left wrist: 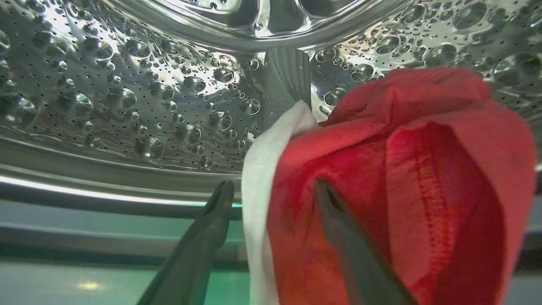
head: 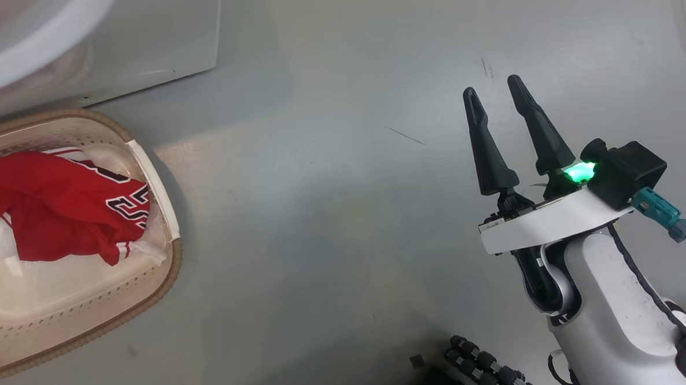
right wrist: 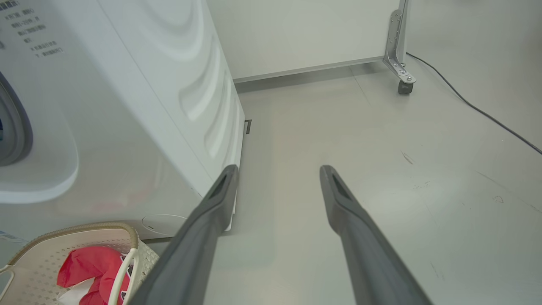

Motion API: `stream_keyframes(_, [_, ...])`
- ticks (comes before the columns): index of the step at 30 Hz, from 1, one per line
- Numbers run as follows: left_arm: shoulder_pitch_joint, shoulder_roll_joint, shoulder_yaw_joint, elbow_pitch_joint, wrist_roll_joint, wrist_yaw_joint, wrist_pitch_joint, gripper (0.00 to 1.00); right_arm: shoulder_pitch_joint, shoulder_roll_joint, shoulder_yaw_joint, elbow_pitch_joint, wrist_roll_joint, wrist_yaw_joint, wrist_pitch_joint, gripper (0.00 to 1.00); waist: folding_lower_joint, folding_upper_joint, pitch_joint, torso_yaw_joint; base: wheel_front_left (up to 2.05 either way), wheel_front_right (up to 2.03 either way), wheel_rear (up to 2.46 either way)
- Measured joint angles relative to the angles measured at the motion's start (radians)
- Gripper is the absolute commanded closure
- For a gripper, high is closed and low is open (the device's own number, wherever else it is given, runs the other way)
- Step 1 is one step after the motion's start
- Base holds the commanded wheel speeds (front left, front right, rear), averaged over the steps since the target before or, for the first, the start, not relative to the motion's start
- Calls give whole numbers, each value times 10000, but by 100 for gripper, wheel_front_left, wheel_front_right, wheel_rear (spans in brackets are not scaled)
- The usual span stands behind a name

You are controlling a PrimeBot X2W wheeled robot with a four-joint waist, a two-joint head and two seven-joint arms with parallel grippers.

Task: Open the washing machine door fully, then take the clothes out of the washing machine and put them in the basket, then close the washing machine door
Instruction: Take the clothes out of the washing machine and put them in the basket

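I need to pinch the jersey's white trim next with my left gripper, as it is a narrow standing edge and the red cloth [left wrist: 406, 178] bulges wide past the gripper's fingers. Then I can take the jersey out.
In the left wrist view my left gripper [left wrist: 274, 186] is open inside the perforated steel drum [left wrist: 127, 97] of the washing machine. A red jersey with white trim [left wrist: 402, 169] bulges between and over its fingers; the right finger presses into the red cloth. Another red jersey [head: 54, 205] with a dark number lies in the cream basket [head: 151, 166] on the floor before the white washing machine [head: 157, 38]. My right gripper [head: 495, 87] hangs open over bare floor, far right of the basket, holding nothing. The washing machine door is out of view.
The washer's white side [right wrist: 169, 84] stands left of my right gripper [right wrist: 279, 169], with the basket [right wrist: 76, 237] at its foot. A wheeled metal leg [right wrist: 404, 84] and a black cable [right wrist: 478, 112] lie far right. Black rollers of my base [head: 489, 365] show below.
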Motion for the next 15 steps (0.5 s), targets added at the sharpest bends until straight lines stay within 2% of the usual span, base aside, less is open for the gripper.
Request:
stream_keyframes(7, [-320,0,-23,339,13,75,-13,0,-54,10,0,-8,-2,0,0,0,0,0,88,-25,0,0,0])
stream_keyframes(8, [-381,-10,2,412,0,75,-13,8,-61,12,-2,-12,-4,0,0,0,0,0,98,-26,0,0,0])
stream_keyframes(9, [-438,-31,46,474,-52,75,-12,100,-68,12,-10,-17,-4,0,0,0,0,0,108,-26,0,0,0])
stream_keyframes(15, [-630,-107,-50,694,-77,59,-117,100,-80,13,-77,-36,-19,0,0,0,0,0,150,18,0,0,0])
